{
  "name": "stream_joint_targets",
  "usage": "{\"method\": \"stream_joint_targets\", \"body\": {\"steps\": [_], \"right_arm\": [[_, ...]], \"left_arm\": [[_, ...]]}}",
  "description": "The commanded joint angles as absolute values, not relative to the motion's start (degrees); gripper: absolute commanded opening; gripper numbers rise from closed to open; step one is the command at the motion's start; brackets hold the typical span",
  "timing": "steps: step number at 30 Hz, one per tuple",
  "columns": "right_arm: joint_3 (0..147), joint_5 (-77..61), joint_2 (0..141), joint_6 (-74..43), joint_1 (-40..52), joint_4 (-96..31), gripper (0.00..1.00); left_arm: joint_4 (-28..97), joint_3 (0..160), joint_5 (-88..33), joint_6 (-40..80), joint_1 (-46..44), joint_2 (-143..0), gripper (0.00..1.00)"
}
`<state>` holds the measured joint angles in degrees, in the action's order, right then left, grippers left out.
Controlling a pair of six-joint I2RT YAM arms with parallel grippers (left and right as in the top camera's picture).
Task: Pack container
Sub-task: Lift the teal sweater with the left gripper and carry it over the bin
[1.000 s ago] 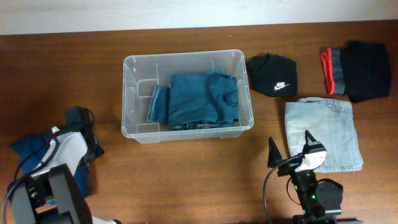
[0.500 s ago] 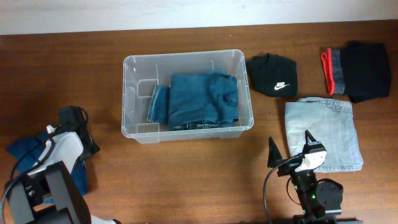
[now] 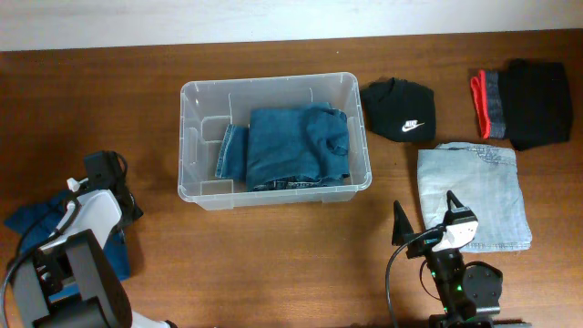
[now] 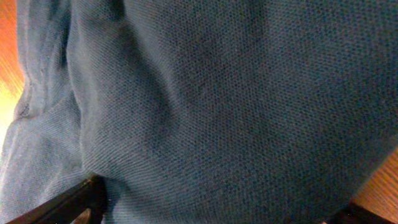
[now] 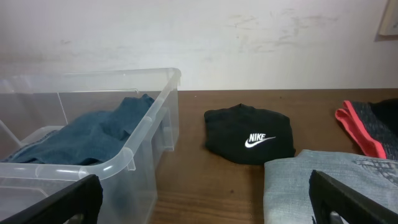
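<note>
I should close my left gripper on the dark blue knit garment now. Its cloth lies between my fingers, so my gripper would hold the garment.
The container [image 3: 188,137] is a clear plastic bin at the table's middle, with folded dark blue jeans [image 3: 296,146] inside; it also shows in the right wrist view [image 5: 134,155]. My left arm [image 3: 96,205] is bent over a dark blue knit garment [image 3: 27,223] at the left edge. In the left wrist view that garment [image 4: 217,93] fills the frame. The left gripper [image 4: 217,211] has its jaws wide apart with cloth between them. My right gripper [image 3: 424,208] is open and empty, high over the table right of the container.
A black Nike garment [image 3: 399,109] lies right of the container. Folded light blue jeans [image 3: 474,196] lie beside my right gripper. A black garment with a red and grey band [image 3: 524,102] lies at the far right.
My left arm has drawn a little to the left over the dark blue garment, and the cloth has shifted with it. The right arm has not moved.
</note>
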<state>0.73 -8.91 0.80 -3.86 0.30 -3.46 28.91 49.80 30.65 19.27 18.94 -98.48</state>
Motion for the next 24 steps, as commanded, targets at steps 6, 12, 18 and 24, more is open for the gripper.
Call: {"method": "stream_joint_targets", "body": {"steps": [6, 12, 18, 24], "right_arm": [[0.3, -8.4, 0.4, -3.4, -0.1, -3.7, 0.98], [0.3, -8.4, 0.4, -3.4, -0.1, -3.7, 0.98], [0.3, -8.4, 0.4, -3.4, -0.1, -3.7, 0.98], [0.3, -8.4, 0.4, -3.4, -0.1, -3.7, 0.98]], "left_arm": [[29.6, 47.8, 22.5, 18.1, 19.4, -102.3, 0.67], [29.6, 47.8, 21.8, 18.1, 19.4, -102.3, 0.39], [29.5, 47.8, 21.8, 18.2, 19.4, -102.3, 0.01], [29.6, 49.4, 21.8, 18.1, 19.4, -102.0, 0.01]]}}
